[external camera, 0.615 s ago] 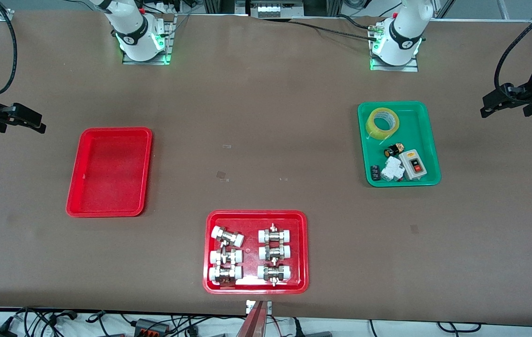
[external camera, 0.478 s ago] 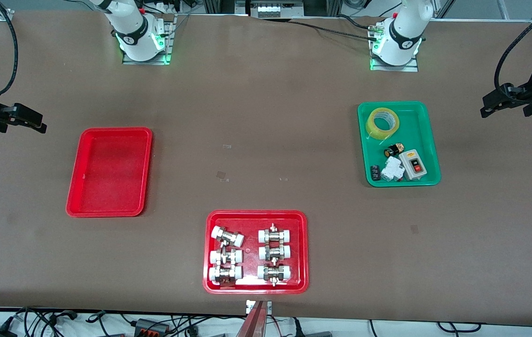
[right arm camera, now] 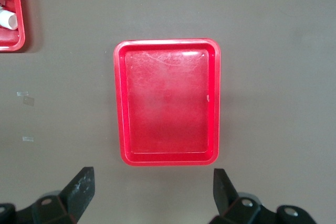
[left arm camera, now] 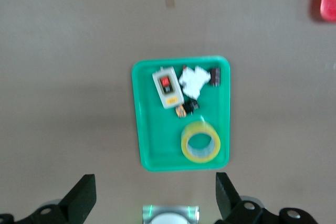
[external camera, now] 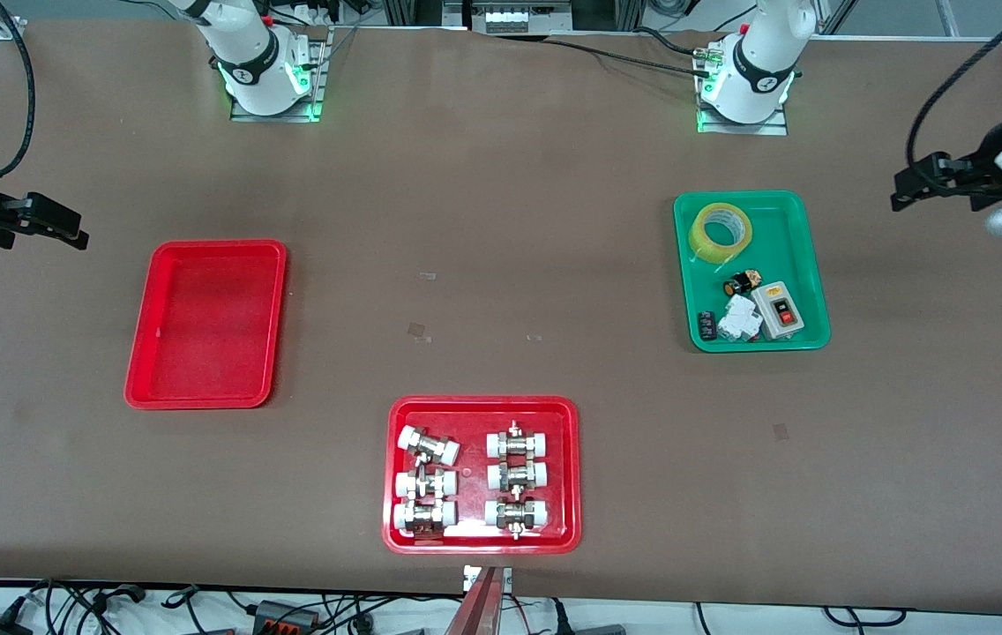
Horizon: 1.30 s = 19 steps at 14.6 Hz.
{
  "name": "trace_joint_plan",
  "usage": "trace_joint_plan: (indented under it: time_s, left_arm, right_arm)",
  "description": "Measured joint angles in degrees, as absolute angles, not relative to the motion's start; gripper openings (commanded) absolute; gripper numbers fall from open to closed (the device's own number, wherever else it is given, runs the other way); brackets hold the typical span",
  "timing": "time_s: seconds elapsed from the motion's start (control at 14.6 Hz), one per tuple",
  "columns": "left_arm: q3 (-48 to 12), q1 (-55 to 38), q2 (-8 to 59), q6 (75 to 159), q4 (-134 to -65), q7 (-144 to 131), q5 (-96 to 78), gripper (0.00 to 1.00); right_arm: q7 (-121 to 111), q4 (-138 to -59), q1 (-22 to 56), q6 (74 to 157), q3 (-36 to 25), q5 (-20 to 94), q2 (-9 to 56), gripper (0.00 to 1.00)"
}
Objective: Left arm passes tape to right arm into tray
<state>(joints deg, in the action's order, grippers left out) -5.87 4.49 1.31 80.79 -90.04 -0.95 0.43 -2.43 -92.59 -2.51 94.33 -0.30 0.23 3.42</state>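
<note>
My left gripper should grab the tape (external camera: 720,232) by the side of its ring next, so it can pass the tape to my right gripper.
The tape (external camera: 720,232), a yellow roll with a wide hole, lies flat in the green tray (external camera: 785,242), at the tray's end nearest the robots' bases. It also shows in the left wrist view (left arm camera: 200,141). My left gripper (external camera: 904,189) is open and empty, high over the table at the left arm's end, well apart from the tape; its own view shows it (left arm camera: 155,184) with jaws spread wide. The plain red tray (external camera: 205,324) lies empty toward the right arm's end. My right gripper (external camera: 69,231) is open and empty, high up, looking down on that tray (right arm camera: 119,103).
A second red tray (external camera: 482,414) holding several metal pipe fittings lies nearest the front camera, mid-table. The green tray also holds a grey switch box (external camera: 781,310), a white part (external camera: 737,319) and small black parts. Green-lit arm bases (external camera: 744,84) stand along the table's edge farthest from the front camera.
My left gripper has shifted a little toward the green tray and the bases' edge. The right gripper has barely moved. The tape lies where it was.
</note>
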Motion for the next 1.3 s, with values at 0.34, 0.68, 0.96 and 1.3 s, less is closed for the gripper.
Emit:
trace_joint_plan:
  time_s: [0.34,0.68,0.96,1.3]
  left_arm:
    - [-6.02,4.89,2.87,81.83,-103.74,-0.91,-0.76,1.0]
    - [-6.0,5.95,3.59,100.67,-126.42,-1.12,-1.56,1.0]
    - [-6.09,5.92,4.05,115.22,-139.25,-1.38,-5.75,1.0]
    - [-6.1,5.92,8.66,123.64,-143.17,-1.49,-10.67,0.92]
  right_arm:
    - [-2.43,-92.6,-2.51,94.49,-0.31,0.23,3.41,1.0]
    - [-2.42,-92.68,-2.51,95.81,-0.31,0.23,3.48,1.0]
    - [-2.41,-92.68,-2.53,96.39,-0.31,0.19,3.72,1.0]
    - [-2.4,-92.67,-2.64,96.37,-0.43,0.19,3.8,1.0]
